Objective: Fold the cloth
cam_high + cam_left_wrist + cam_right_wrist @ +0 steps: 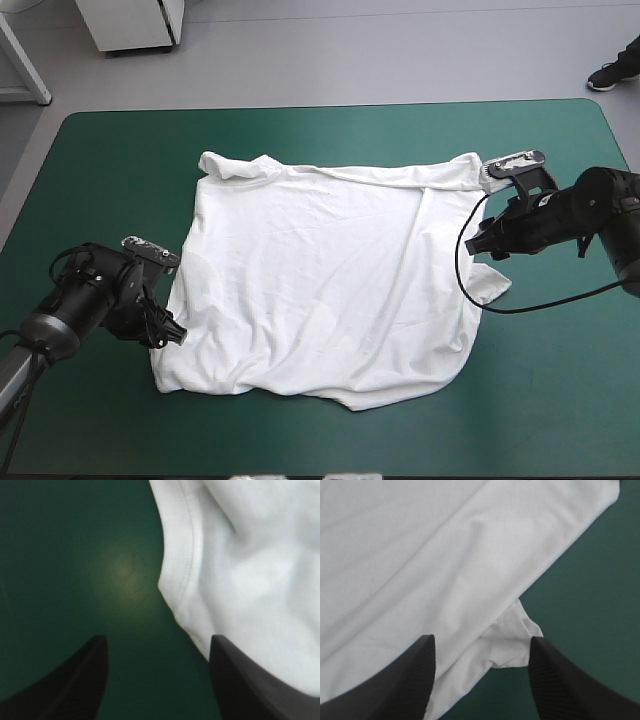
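My left gripper pinches the T-shirt by its stitched hem corner [160,378] next, to fold the T-shirt [325,275], which lies slack and wrinkled across the table.
The white T-shirt [325,275] lies spread over the middle of the teal-green table, wrinkled, its near edge curled. My left gripper [168,335] sits low at the shirt's near left corner, open. In the left wrist view a stitched hem of the T-shirt [240,570] runs ahead of the left gripper [157,652], one finger [240,685] on the cloth. My right gripper [487,243] hovers at the shirt's right edge, open. In the right wrist view the T-shirt [435,565] fills the space ahead of the right gripper [481,650], a small folded flap between the fingers.
Bare teal-green cover [560,380] surrounds the shirt on all sides, widest at the near right and far left. A white cabinet [130,22] stands beyond the far edge.
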Motion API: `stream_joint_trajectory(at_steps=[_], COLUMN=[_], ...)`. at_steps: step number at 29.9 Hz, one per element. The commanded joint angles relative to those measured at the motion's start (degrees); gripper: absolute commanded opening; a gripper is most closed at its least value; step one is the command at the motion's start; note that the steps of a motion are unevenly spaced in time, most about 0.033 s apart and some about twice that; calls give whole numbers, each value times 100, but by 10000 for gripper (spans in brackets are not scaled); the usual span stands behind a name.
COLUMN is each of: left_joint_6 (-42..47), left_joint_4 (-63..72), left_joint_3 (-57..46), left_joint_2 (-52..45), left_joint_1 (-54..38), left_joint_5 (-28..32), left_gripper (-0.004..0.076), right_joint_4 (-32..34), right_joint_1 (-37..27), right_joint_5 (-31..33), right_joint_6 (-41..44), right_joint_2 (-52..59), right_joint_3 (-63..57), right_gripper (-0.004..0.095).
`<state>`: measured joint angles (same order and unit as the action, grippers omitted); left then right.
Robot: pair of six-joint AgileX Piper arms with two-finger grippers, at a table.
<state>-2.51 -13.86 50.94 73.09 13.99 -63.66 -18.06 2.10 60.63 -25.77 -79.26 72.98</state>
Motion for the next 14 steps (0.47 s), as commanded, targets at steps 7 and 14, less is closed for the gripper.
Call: stream_joint_trajectory(at_steps=[7, 14], left_joint_6=[-35, -151], left_joint_4=[314, 537], left_joint_3=[7, -5], left_joint_2=[387, 714], left_joint_1=[-461, -509], left_joint_5=[655, 856], left_gripper=[456, 456], right_joint_4=[-125, -78], right_joint_1=[8, 8], right_joint_5=[-196, -198], right_joint_6=[-11, -11], right_joint_2=[179, 156], right_joint_3=[138, 138], right_gripper=[526, 527])
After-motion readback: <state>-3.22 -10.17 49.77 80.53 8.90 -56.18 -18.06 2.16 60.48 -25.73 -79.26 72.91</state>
